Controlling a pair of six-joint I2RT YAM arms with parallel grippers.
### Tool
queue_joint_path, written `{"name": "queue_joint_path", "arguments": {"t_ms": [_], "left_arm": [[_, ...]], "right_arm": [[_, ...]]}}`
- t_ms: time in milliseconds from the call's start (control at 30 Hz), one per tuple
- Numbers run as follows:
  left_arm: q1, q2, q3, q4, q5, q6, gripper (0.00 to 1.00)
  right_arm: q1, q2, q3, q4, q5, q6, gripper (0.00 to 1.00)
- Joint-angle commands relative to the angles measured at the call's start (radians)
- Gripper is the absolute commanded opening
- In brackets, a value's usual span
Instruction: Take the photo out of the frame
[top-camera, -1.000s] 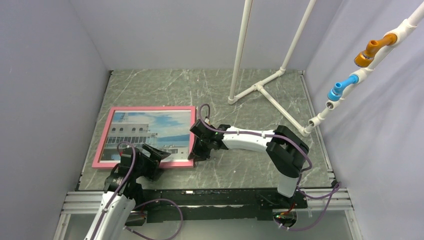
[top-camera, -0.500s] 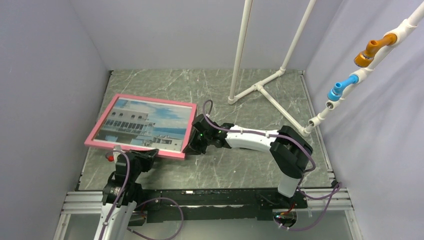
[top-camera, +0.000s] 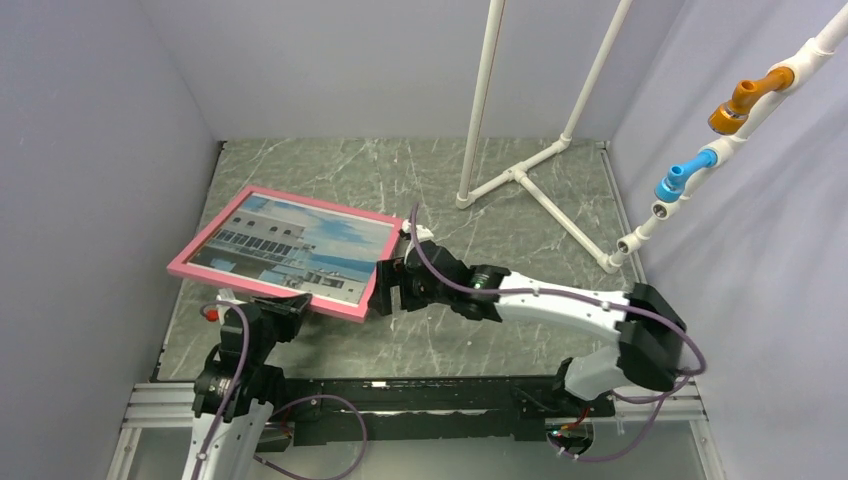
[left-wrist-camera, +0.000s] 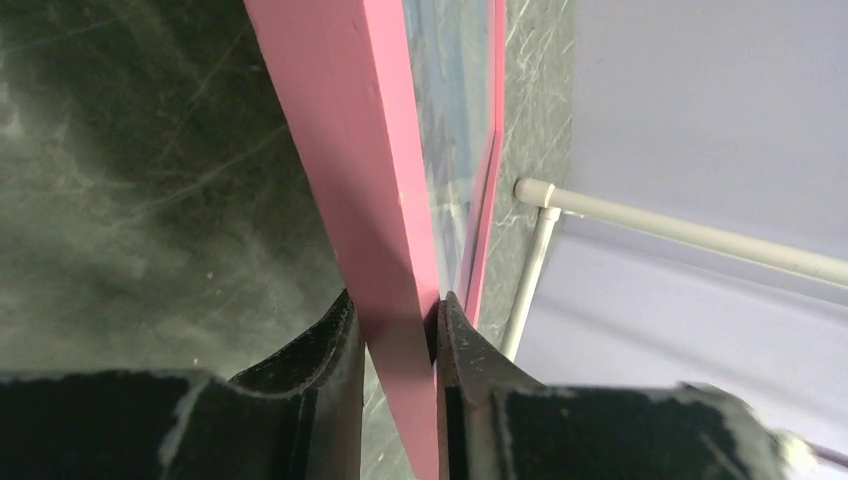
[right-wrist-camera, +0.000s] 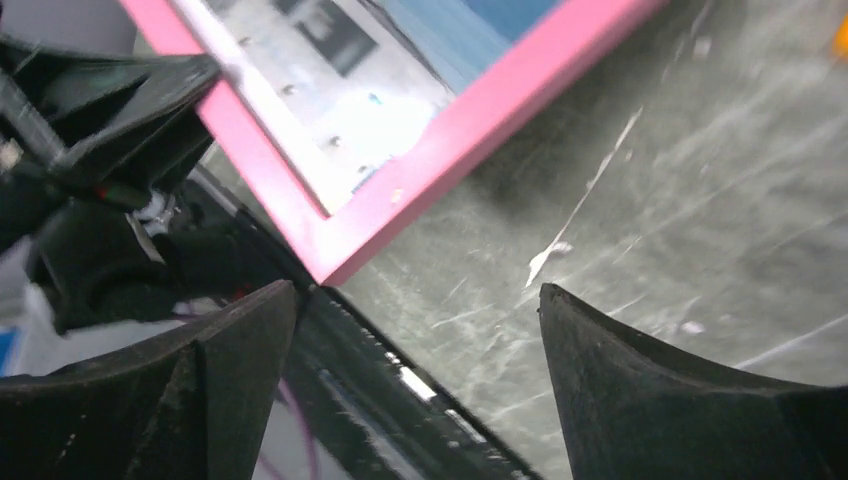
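My right gripper grabs the pink frame by its short side border next, since this leaves the photo's side free for turning over.
The pink frame hangs tilted above the left of the table, its near edge lifted. The photo of a white building under blue sky sits inside it. My left gripper is shut on the frame's near border; in the left wrist view the pink border runs up between the two black fingers of that gripper. My right gripper stands open just off the frame's near right corner. In the right wrist view that corner lies beyond the spread jaws of the right gripper, which hold nothing, and part of the photo shows.
A white pipe stand rises from the back right of the marble table. A slanted pipe with blue and orange fittings runs along the right wall. Grey walls close in on three sides. A metal rail edges the near side.
The frame has risen off the table and tilted. My left gripper has shut on its near border. My right gripper has let go of the right edge and opened, its arm rising.
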Motion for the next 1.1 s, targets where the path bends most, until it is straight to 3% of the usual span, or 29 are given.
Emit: {"name": "queue_joint_path", "arguments": {"t_ms": [0,100,333,500,600,933,1067], "left_arm": [[-0.005,0.037,0.097,-0.160,-0.001,0.096,0.00],[-0.005,0.068,0.164,-0.246,0.008,0.087,0.00],[-0.005,0.091,0.354,-0.418,-0.038,0.100,0.00],[-0.005,0.077,0.429,-0.465,-0.049,0.089,0.00],[-0.005,0.085,0.455,-0.482,-0.040,0.084,0.00],[-0.005,0.106,0.532,-0.514,-0.016,0.068,0.00],[-0.005,0.114,0.556,-0.519,-0.002,0.055,0.00]], "right_arm": [[0.126,-0.144,-0.022,0.016,0.276,-0.476,0.93],[0.214,-0.259,-0.174,0.242,0.362,-0.681,0.95],[0.261,-0.373,-0.369,0.519,0.239,-1.015,0.96],[0.319,-0.246,-0.306,0.588,0.345,-1.193,0.93],[0.330,-0.192,-0.283,0.663,0.321,-1.263,0.91],[0.434,-0.011,-0.181,0.813,0.314,-1.388,0.84],[0.459,0.056,-0.131,0.853,0.349,-1.408,0.75]]}}
